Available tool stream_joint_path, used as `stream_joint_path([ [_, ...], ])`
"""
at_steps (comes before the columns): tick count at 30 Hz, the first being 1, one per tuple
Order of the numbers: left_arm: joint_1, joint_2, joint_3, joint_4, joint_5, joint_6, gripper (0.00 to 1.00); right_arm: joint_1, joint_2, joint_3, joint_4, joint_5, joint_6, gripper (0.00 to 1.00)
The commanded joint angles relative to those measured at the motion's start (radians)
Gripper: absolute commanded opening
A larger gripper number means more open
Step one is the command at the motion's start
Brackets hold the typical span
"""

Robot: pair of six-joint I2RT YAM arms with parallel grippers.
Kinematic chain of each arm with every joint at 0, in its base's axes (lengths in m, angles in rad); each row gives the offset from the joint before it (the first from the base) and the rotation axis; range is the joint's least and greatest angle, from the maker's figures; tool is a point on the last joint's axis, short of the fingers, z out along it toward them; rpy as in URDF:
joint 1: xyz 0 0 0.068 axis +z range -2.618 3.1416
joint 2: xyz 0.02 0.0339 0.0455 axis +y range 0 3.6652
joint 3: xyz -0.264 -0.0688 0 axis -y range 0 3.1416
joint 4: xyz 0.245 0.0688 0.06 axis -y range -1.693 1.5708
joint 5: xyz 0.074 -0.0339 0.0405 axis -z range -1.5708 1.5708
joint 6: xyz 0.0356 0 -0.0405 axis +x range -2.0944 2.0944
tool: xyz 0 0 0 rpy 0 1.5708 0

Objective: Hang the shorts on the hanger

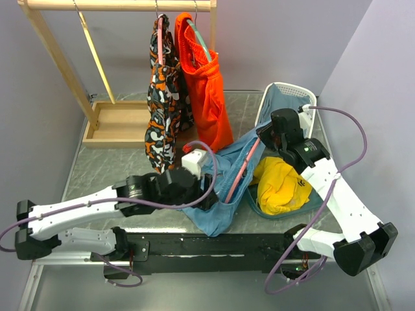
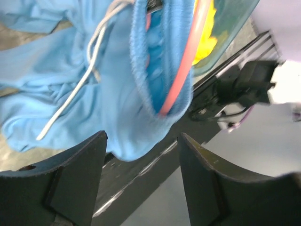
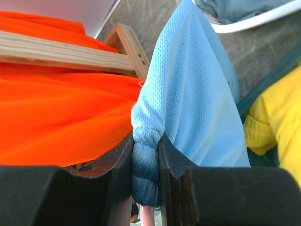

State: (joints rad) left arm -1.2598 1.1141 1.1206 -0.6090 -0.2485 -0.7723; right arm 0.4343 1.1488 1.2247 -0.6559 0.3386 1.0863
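The robot's left gripper will next grab the shorts' near edge (image 1: 225,204) (image 2: 159,120) around the end of the pink hanger, keeping the shorts and the hanger together to hang on the rack.
The light sky-blue shorts (image 1: 220,184) lie crumpled on the table in front of the arms, with the pink hanger (image 1: 241,172) threaded through them. In the left wrist view the shorts (image 2: 84,89) with their white drawstring hang over the hanger's pink bar (image 2: 184,66). My left gripper (image 2: 141,139) stands open just under the hem, holding nothing. My right gripper (image 3: 146,139) is shut on a bunched fold of the shorts (image 3: 188,94), and a pink piece of the hanger (image 3: 149,217) shows below the fold. In the top view this gripper (image 1: 267,137) sits at the shorts' far end.
A wooden rack (image 1: 117,5) at the back carries a patterned garment (image 1: 162,103) and orange mesh shorts (image 1: 207,91). A white basket (image 1: 305,97) holds grey-blue cloth. A yellow garment (image 1: 279,184) lies in a teal tray (image 1: 311,204). A black rail (image 1: 214,243) runs along the near edge.
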Motion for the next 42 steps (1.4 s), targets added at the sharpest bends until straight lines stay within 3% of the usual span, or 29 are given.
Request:
stream_joint_path([
  [1,-0.091,-0.106,-0.099,-0.024,-0.162,0.044,0.66,-0.029,-0.003,0.061,-0.014,-0.016,0.050,0.00],
  [7,-0.294,-0.103,-0.220,0.044,-0.346,-0.062,0.70,-0.040,0.065,0.127,-0.117,-0.055,0.089,0.00],
  [10,-0.341,-0.039,-0.228,0.110,-0.442,-0.102,0.71,-0.039,0.071,0.118,-0.116,-0.078,0.106,0.00],
  [21,-0.372,0.220,-0.150,0.305,-0.633,-0.041,0.70,-0.049,0.080,0.130,-0.137,-0.107,0.112,0.00],
  [32,-0.314,0.240,-0.214,0.547,-0.563,0.122,0.62,-0.051,0.057,0.111,-0.119,-0.142,0.127,0.00],
  [39,-0.305,0.257,-0.245,0.548,-0.568,0.151,0.58,-0.054,0.055,0.108,-0.119,-0.158,0.121,0.00],
  [42,-0.306,0.242,-0.274,0.540,-0.566,0.163,0.63,-0.057,0.052,0.101,-0.114,-0.161,0.118,0.00],
])
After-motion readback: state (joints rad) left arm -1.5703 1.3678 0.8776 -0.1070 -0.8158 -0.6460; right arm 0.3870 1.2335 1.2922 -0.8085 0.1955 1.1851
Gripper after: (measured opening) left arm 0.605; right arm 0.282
